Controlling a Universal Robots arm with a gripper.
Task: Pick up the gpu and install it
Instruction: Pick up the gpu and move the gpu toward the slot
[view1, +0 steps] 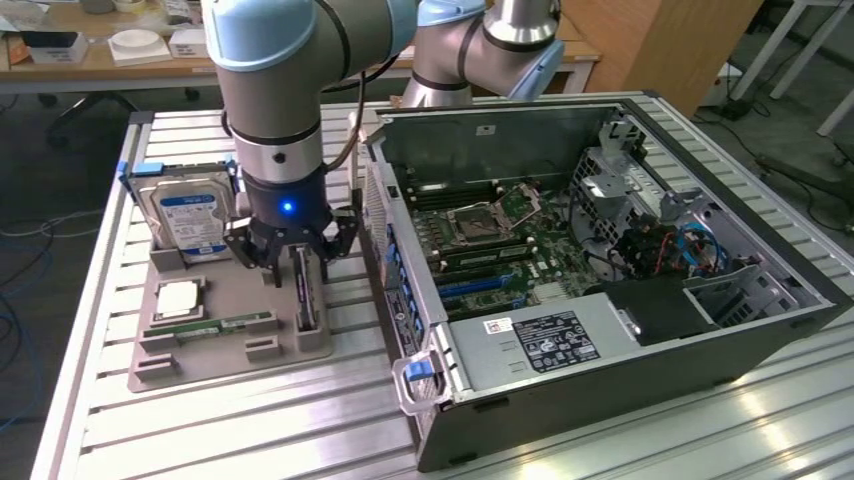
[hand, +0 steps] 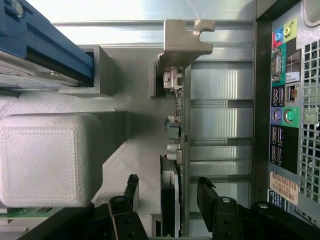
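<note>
The robot needs to grab the GPU's black cooler section (hand: 169, 195) with its gripper next, to install the GPU in the computer.
The gpu (view1: 306, 300) stands on its edge in a slot of the grey holder tray (view1: 214, 350), to the exterior view's left of the computer case. In the wrist view I look down on the gpu (hand: 176, 150): a thin green board edge with a black cooler and a silver end bracket (hand: 182, 40). My gripper (view1: 302, 265) hangs just above the card, open. In the wrist view the gripper (hand: 168, 192) straddles the card, one black finger (hand: 131, 187) on each side of it and both apart from it.
The tray also holds a silver hard drive (view1: 187, 220) standing upright, a square CPU chip (view1: 178, 298) and a green memory stick (view1: 220, 325). The open computer case (view1: 601, 250) lies at the exterior view's right, its rear port panel (hand: 285, 115) close to the tray.
</note>
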